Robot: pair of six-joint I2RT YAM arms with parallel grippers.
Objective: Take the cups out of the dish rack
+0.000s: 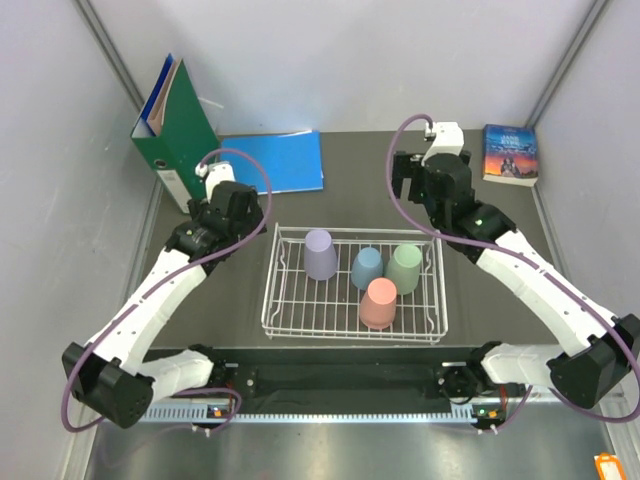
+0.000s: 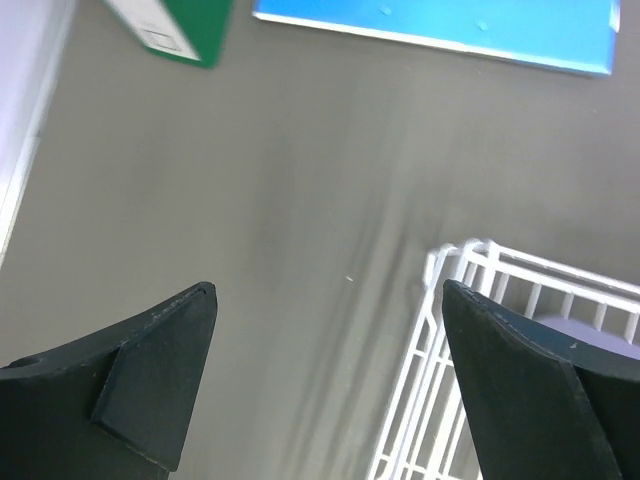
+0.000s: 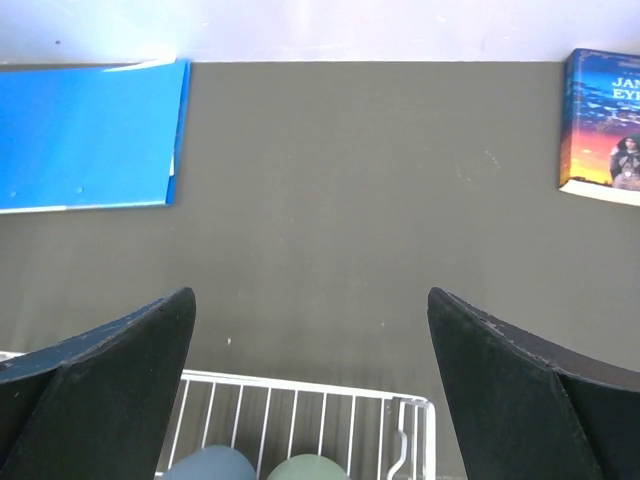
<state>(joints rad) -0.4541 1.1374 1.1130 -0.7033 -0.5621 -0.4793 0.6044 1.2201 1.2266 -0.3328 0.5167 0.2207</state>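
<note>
My left gripper should next grab the lavender cup's closed base, leaving its rim free for my right gripper.
The white wire dish rack (image 1: 350, 338) sits mid-table. Four cups stand upside down in it: lavender (image 1: 320, 254) at the far left, dusty blue (image 1: 367, 268), sage green (image 1: 405, 269) at the right, and salmon pink (image 1: 378, 303) nearest. My left gripper (image 1: 240, 205) is open and empty, hovering beyond the rack's far left corner (image 2: 470, 255); the lavender cup (image 2: 590, 335) peeks past its right finger. My right gripper (image 1: 420, 185) is open and empty above the table behind the rack's far rim (image 3: 300, 385); the blue cup (image 3: 210, 463) and green cup (image 3: 305, 468) show at that view's bottom edge.
A green binder (image 1: 175, 130) stands at the far left against the wall. A blue folder (image 1: 275, 160) lies flat beside it. A book (image 1: 510, 153) lies at the far right. Grey walls close in the table on three sides.
</note>
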